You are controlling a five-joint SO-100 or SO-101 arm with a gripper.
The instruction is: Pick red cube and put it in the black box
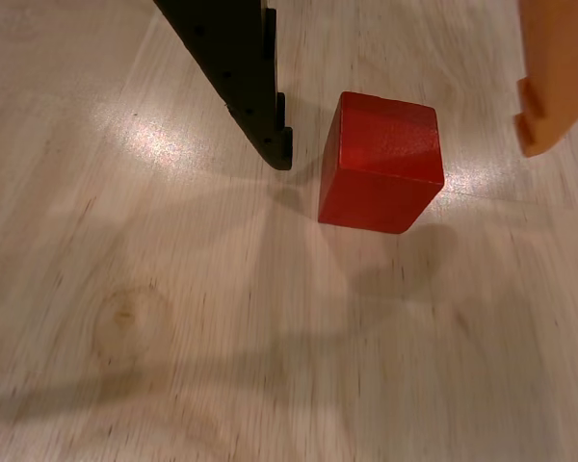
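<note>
The gripper grabs the red cube [380, 162] by its opposite sides next, to put it in the black box.
A red cube [380, 162] rests on the pale wooden table in the wrist view, a little right of centre. My gripper [405, 154] stands open around it. The black finger [241, 77] comes down from the top edge, its toothed tip just left of the cube with a small gap. On the other side, the orange finger [556, 72] hangs at the top right corner, well apart from the cube's right side. Nothing is held. The black box is out of view.
The light wood-grain table [173, 337] spreads below and to the left, with a round knot [125, 318] in the grain and soft shadows across the lower part.
</note>
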